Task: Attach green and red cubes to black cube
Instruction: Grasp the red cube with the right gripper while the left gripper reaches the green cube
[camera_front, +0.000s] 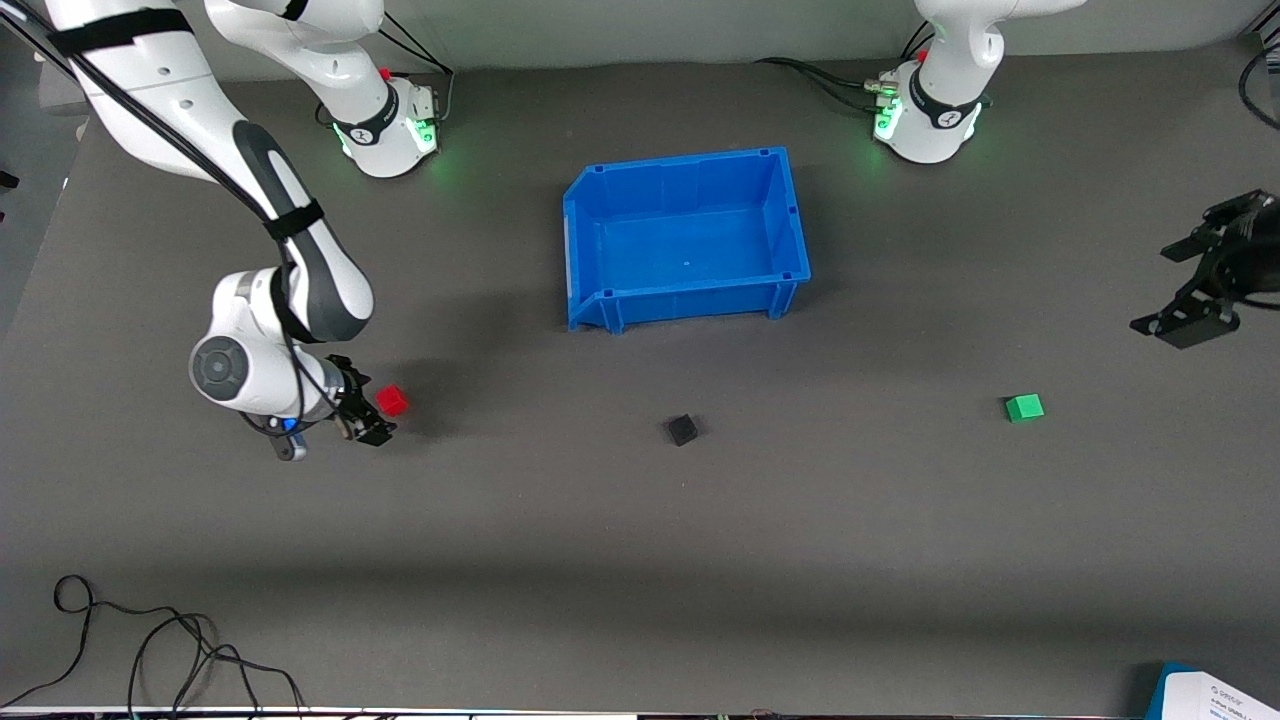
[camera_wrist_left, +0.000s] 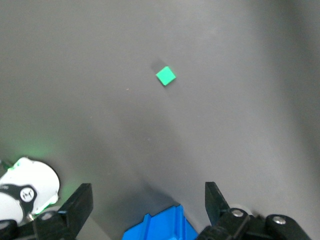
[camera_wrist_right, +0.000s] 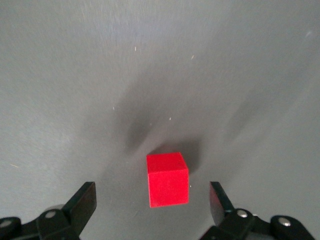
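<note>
The red cube's near edge (camera_front: 391, 403) (camera_wrist_right: 168, 201) is still beyond the fingers of my right gripper, so my right gripper needs to move down about 3 cm before it closes on the cube.
The red cube (camera_front: 392, 400) lies on the dark table toward the right arm's end. My right gripper (camera_front: 368, 412) is low beside it, open, and the cube (camera_wrist_right: 168, 179) sits just ahead of the gap between the fingers, untouched. The black cube (camera_front: 682, 429) lies mid-table, nearer the front camera than the blue bin. The green cube (camera_front: 1024, 407) lies toward the left arm's end and shows in the left wrist view (camera_wrist_left: 165, 76). My left gripper (camera_front: 1205, 268) is open and empty, raised above the table at the left arm's end, apart from the green cube.
A blue bin (camera_front: 790, 215) stands empty between the two arm bases; its corner shows in the left wrist view (camera_wrist_left: 160, 227). Loose black cables (camera_front: 150, 640) lie at the table's near edge by the right arm's end. A blue-and-white object (camera_front: 1215, 695) sits at the near corner.
</note>
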